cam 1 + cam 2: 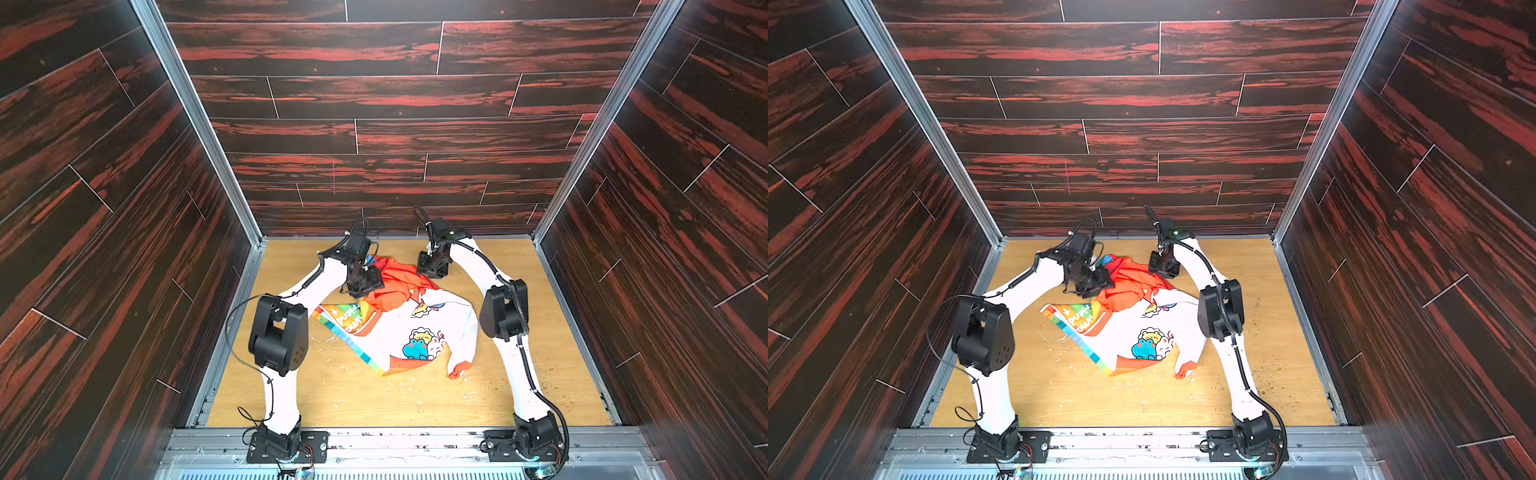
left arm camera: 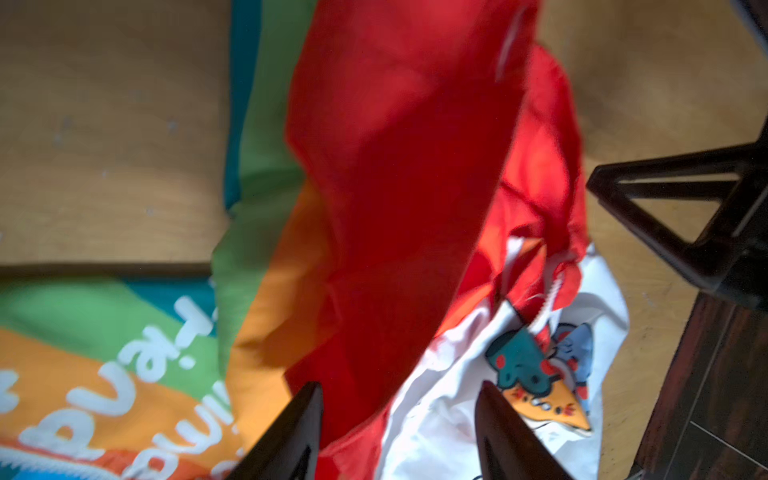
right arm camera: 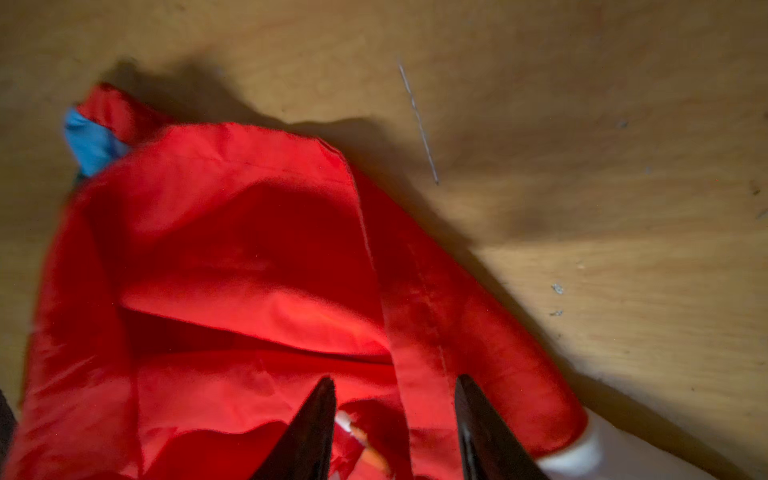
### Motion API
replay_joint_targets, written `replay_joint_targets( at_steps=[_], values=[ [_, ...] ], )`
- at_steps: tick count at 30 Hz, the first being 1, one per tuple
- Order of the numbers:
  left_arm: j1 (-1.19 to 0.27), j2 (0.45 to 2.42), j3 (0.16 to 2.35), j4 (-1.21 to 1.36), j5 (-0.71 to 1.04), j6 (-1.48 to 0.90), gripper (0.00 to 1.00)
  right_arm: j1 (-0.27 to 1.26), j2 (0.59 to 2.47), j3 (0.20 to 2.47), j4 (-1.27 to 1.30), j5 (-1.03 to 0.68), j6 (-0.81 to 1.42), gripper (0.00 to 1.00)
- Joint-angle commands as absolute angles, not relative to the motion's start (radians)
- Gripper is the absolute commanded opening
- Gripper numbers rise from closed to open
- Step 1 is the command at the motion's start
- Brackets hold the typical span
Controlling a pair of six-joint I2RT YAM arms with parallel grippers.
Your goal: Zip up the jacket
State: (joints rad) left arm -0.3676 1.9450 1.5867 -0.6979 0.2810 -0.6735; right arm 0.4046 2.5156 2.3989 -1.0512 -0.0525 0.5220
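My left gripper is to pick up the hood's edge opposite my right gripper next, to lift and straighten the crumpled jacket for zipping.
The jacket (image 1: 415, 332) (image 1: 1142, 328) lies crumpled in the middle of the wooden table in both top views. Its orange hood (image 1: 395, 282) (image 1: 1129, 278) is bunched at the far end, and a rainbow panel (image 1: 345, 318) (image 2: 104, 353) is folded out to the left. My left gripper (image 1: 368, 286) (image 1: 1096, 286) (image 2: 399, 390) hovers open over the hood's left edge, above red and white cloth. A white toothed zipper strip (image 2: 550, 295) shows beside a cartoon print. My right gripper (image 1: 432, 270) (image 1: 1165, 270) (image 3: 395, 382) stands open over the hood (image 3: 249, 257), with the hood's hemmed edge running loose between the jaws.
A white sleeve with an orange cuff (image 1: 459, 370) trails toward the front right. The table (image 1: 332, 395) carries small white flecks and crumbs. Dark wood-patterned walls close in on three sides, and a metal rail (image 1: 395, 436) holding both arm bases runs along the front.
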Motion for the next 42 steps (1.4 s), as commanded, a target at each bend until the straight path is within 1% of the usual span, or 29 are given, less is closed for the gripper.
replay_joint_targets(
  at_steps=[1, 4, 8, 10, 11, 13, 15, 17, 18, 22, 23, 24, 25, 28, 31, 33, 38, 42],
  values=[
    [-0.362, 1.852, 1.518, -0.673, 0.27, -0.681, 0.62, 0.405, 2.553, 2.398, -1.099, -0.058, 0.511, 0.49],
    [-0.361, 1.845, 1.477, -0.646, 0.269, -0.69, 0.63, 0.405, 2.554, 2.373, -1.087, -0.059, 0.509, 0.47],
    [-0.36, 1.876, 1.496, -0.639, 0.267, -0.677, 0.62, 0.405, 2.567, 2.378, -1.084, -0.06, 0.516, 0.4],
    [-0.359, 1.904, 1.518, -0.638, 0.27, -0.671, 0.6, 0.405, 2.578, 2.388, -1.084, -0.061, 0.521, 0.38],
    [-0.359, 1.919, 1.529, -0.639, 0.273, -0.668, 0.57, 0.405, 2.583, 2.393, -1.083, -0.06, 0.525, 0.37],
    [-0.359, 1.958, 1.564, -0.65, 0.286, -0.658, 0.47, 0.405, 2.609, 2.421, -1.099, -0.058, 0.534, 0.34],
    [-0.358, 1.984, 1.594, -0.665, 0.295, -0.651, 0.38, 0.405, 2.629, 2.451, -1.116, -0.053, 0.538, 0.33],
    [-0.358, 1.999, 1.615, -0.674, 0.297, -0.644, 0.34, 0.405, 2.64, 2.464, -1.127, -0.041, 0.542, 0.42],
    [-0.359, 2.005, 1.623, -0.677, 0.298, -0.642, 0.3, 0.405, 2.64, 2.462, -1.123, -0.041, 0.542, 0.45],
    [-0.358, 2.008, 1.628, -0.682, 0.305, -0.636, 0.14, 0.405, 2.638, 2.462, -1.118, -0.029, 0.541, 0.48],
    [-0.359, 2.007, 1.625, -0.683, 0.306, -0.635, 0.09, 0.405, 2.64, 2.462, -1.116, -0.028, 0.54, 0.47],
    [-0.359, 2.007, 1.622, -0.683, 0.308, -0.638, 0.05, 0.405, 2.643, 2.463, -1.115, -0.029, 0.542, 0.43],
    [-0.359, 2.004, 1.62, -0.682, 0.307, -0.638, 0.0, 0.405, 2.644, 2.464, -1.115, -0.029, 0.541, 0.37],
    [-0.358, 1.992, 1.618, -0.682, 0.307, -0.636, 0.0, 0.405, 2.641, 2.464, -1.116, -0.033, 0.545, 0.19],
    [-0.358, 1.968, 1.629, -0.691, 0.297, -0.63, 0.0, 0.405, 2.614, 2.464, -1.114, -0.022, 0.546, 0.05],
    [-0.356, 1.946, 1.646, -0.708, 0.28, -0.619, 0.0, 0.405, 2.576, 2.464, -1.114, -0.015, 0.541, 0.0],
    [-0.359, 1.88, 1.736, -0.77, 0.201, -0.583, 0.0, 0.405, 2.434, 2.442, -1.107, -0.017, 0.522, 0.0],
    [-0.359, 1.823, 1.839, -0.812, 0.139, -0.567, 0.0, 0.407, 2.274, 2.391, -1.086, -0.024, 0.505, 0.0]
  ],
)
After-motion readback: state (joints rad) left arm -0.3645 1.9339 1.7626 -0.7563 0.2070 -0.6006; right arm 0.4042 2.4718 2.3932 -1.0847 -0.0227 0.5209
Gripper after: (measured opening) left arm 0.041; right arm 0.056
